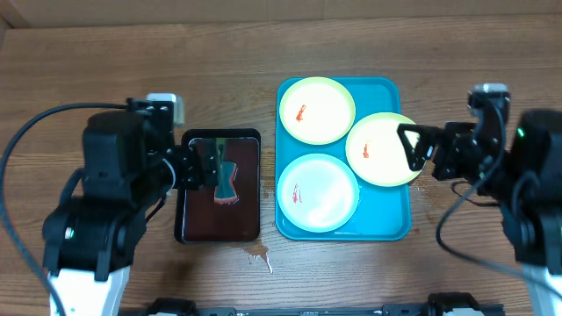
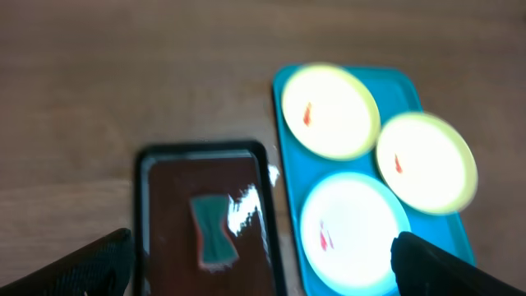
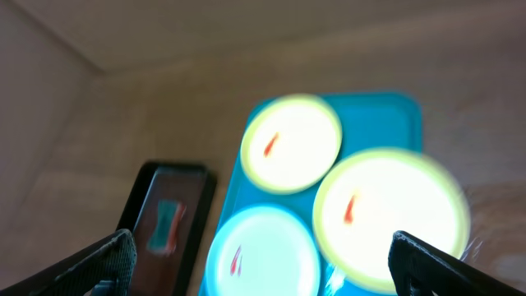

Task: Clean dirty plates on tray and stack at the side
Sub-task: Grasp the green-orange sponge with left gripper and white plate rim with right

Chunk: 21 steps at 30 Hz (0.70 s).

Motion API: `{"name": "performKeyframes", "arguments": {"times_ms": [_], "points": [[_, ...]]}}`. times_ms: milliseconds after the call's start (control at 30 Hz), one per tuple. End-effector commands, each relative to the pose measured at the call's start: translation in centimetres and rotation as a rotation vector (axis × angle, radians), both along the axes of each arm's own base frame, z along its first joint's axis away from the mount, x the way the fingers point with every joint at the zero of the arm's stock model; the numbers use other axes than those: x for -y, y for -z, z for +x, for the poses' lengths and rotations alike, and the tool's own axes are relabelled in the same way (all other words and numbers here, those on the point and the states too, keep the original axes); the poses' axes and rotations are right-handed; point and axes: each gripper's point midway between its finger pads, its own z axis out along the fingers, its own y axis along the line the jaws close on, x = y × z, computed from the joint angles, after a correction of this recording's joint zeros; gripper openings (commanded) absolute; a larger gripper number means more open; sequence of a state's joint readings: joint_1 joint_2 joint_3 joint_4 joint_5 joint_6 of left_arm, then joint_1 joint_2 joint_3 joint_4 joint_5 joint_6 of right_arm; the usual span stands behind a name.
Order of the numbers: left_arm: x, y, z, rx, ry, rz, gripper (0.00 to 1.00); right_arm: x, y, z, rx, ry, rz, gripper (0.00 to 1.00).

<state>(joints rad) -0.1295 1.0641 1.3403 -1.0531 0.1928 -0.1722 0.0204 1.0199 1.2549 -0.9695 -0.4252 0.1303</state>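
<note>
I need to grab the teal sponge by its narrow middle with my left gripper next, so that its broad ends stay free to clean plates.
Three plates lie on the turquoise tray (image 1: 393, 230). A yellow-green plate (image 1: 317, 110) is at the far left. A second yellow-green plate (image 1: 384, 149) overhangs the right rim. A pale blue-white plate (image 1: 318, 191) is at the near left. Each has a small red smear. My left gripper (image 1: 208, 167) is open and empty above the dark tray (image 1: 219, 224). My right gripper (image 1: 414, 147) is open and empty high above the turquoise tray. Both wrist views show all three plates: (image 2: 329, 111), (image 2: 427, 162), (image 2: 353, 230); (image 3: 291, 142), (image 3: 386, 215), (image 3: 261, 253).
A dark brown-black tray left of the turquoise one holds a teal sponge (image 1: 228, 184), also in the left wrist view (image 2: 212, 233). A small wet patch (image 1: 259, 257) marks the wood near the dark tray's front corner. Bare wooden table surrounds both trays.
</note>
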Motion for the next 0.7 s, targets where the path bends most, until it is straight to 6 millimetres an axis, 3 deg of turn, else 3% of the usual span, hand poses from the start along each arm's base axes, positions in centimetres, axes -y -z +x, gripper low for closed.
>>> {"name": "performKeyframes", "arguments": {"times_ms": [0,233,267,367,500,667], "points": [[2.3,0.4,-0.3,-0.064,0.102,-0.086,1.0,-1.7,1.1,0.0,-0.088,-0.081,0.062,1.0],[2.1,5.2,0.0,-0.284,0.083,-0.057,1.0,-1.5,10.7,-0.1,-0.461,0.027,-0.094,1.0],[2.1,6.4,0.2,-0.335,0.081,-0.051,1.0,-1.6,13.2,-0.3,-0.533,0.062,-0.136,1.0],[1.7,8.4,0.0,-0.43,0.059,-0.021,0.96,-2.3,16.4,-0.7,-0.618,0.074,-0.167,1.0],[0.4,12.0,-0.1,-0.593,-0.065,0.022,0.83,-2.7,18.8,-0.5,-0.66,0.082,-0.168,1.0],[-1.0,17.1,0.5,-0.7,-0.178,0.143,0.77,-2.9,18.9,0.3,-0.637,0.086,-0.154,1.0]]}}
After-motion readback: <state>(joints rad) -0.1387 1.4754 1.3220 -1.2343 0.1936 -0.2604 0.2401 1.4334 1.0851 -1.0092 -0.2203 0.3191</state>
